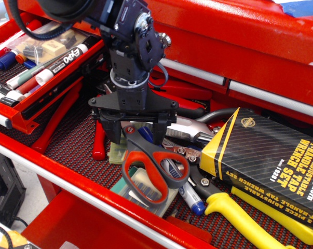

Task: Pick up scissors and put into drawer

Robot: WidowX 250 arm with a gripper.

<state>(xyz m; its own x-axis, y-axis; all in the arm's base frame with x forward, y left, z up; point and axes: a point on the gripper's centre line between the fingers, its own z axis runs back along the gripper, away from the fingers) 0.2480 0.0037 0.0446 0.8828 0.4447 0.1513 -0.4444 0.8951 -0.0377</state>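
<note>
My gripper should grab the scissors by their pivot (130, 130) next. The orange-lined handle loops then stay free while the scissors go to the drawer.
The scissors (173, 179) lie in the wide lower drawer on top of other tools, with their grey, orange-lined handle loops towards the front. Their silver blades are mostly hidden under my gripper. My gripper (137, 140) is open and low over the scissors, with one finger on each side of the blades just behind the pivot. The narrow red drawer (47, 96) with a black liner stands open at the upper left and holds markers (52, 65).
A black-and-yellow tap wrench box (270, 161) lies to the right, with yellow-handled snips (249, 218) in front of it. Red-handled pliers (98, 142), a silver knife (190, 129) and a blue marker (191, 201) crowd around the scissors. The red cabinet front rises behind.
</note>
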